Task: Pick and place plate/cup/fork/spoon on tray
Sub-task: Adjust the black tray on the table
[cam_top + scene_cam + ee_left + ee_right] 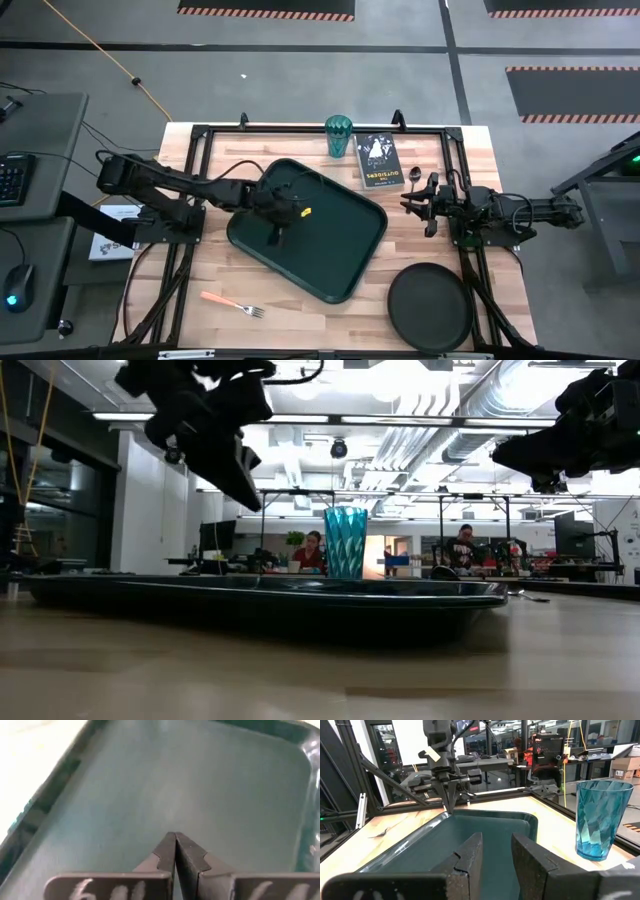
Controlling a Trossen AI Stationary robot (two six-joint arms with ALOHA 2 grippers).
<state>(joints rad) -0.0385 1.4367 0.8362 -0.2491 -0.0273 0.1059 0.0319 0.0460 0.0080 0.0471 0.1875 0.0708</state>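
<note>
Next, my right gripper takes hold of the tray by its rim to straighten it on the table.
The dark green tray [330, 250] lies slantwise at the table's middle. My left gripper [274, 238] is shut and empty, pointing down a little above the tray's floor [175, 836]; the low view shows it clear of the tray [250, 498]. My right gripper [410, 203] is open and empty, level, just right of the tray [497, 845]. The teal cup [338, 135] stands upright at the far edge [599, 817]. The black plate [430, 305] lies at the near right. The orange-handled fork [232, 303] lies near the front left. The dark spoon [415, 176] lies right of the book.
A small black book [378, 162] lies beside the cup at the far edge. A black frame [195, 160] runs around the table top. Bare wood [300, 320] shows between the fork and the plate.
</note>
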